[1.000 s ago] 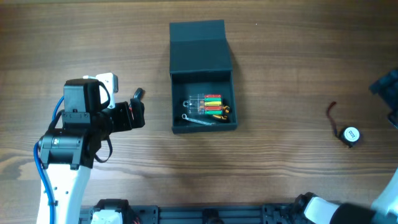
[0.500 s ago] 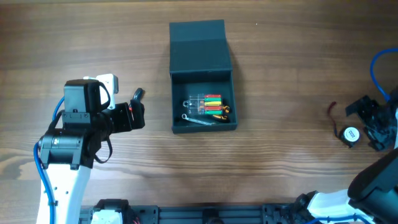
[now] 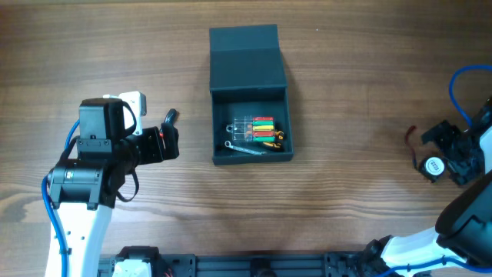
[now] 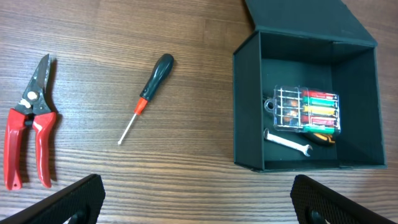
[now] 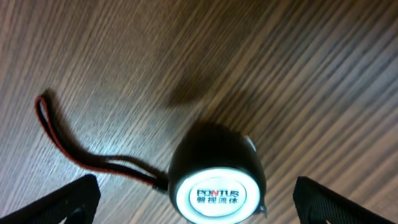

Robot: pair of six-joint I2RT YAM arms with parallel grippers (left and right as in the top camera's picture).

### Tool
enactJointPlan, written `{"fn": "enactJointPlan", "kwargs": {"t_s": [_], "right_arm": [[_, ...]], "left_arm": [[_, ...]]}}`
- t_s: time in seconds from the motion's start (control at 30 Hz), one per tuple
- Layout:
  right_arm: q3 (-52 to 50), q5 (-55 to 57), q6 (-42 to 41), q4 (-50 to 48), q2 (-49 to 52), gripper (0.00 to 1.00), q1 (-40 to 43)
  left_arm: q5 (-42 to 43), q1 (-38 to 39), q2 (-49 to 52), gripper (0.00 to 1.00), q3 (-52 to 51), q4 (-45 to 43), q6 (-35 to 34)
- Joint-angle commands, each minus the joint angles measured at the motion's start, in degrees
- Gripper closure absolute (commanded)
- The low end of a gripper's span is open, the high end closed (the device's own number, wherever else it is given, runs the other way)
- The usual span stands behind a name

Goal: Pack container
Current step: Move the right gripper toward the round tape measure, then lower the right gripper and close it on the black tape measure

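My right gripper isn't ready to close on the black tape measure (image 3: pixel 433 167) (image 5: pixel 216 180) yet and has to move lower first. Its fingers would close on air above the tape measure.
The container (image 3: pixel 246 58) is a dark teal box in the middle of the table, its flap lid folded back. Inside lie a clear case of coloured bits (image 3: pixel 256 128) and a small wrench (image 3: pixel 244 149). In the left wrist view the container (image 4: pixel 245 106) sits at the upper right. My left gripper (image 3: pixel 172 135) is open to the left of the box, with only bare wood between its fingers (image 4: pixel 74 199). My right gripper (image 3: pixel 452 154) is open at the far right. It hovers over a black tape measure (image 5: pixel 216 180) that lies between the fingers, untouched.
A screwdriver with a dark handle (image 4: pixel 148 96) and red-handled pruning shears (image 4: pixel 28 130) lie on the wood left of the box. The tape measure's red-black strap (image 5: pixel 68 143) trails off to its left. The left arm's body (image 3: pixel 92 169) fills the near left corner.
The right arm has come in from the right edge and now stands over the tape measure. The left arm and the box have not moved.
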State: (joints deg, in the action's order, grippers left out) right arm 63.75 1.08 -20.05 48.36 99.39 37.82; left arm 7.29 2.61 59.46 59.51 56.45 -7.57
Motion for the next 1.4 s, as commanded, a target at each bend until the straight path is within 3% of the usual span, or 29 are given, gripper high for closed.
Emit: {"fn": "enactJointPlan", "kwargs": {"t_s": [0.0,0.4,1.0,1.37], "right_arm": [[-2.8,-0.7,0.5,-2.4,0.8,0.0,0.1],[-10.9,-1.2,0.5,-11.3,0.8,0.0,0.1],[-11.1,-6.3,1.8,-13.9,0.8,0.01,0.1],[-11.8,-5.8,0.4,-12.9,0.8,0.22,0.1]], "left_arm": [[-0.3,-0.2,-0.1,0.0,1.0,0.0,1.1],[-0.3,-0.2,-0.1,0.0,1.0,0.0,1.1],[-0.3,-0.2,-0.1,0.0,1.0,0.0,1.2],[-0.3,-0.2,-0.1,0.0,1.0,0.0,1.2]]}}
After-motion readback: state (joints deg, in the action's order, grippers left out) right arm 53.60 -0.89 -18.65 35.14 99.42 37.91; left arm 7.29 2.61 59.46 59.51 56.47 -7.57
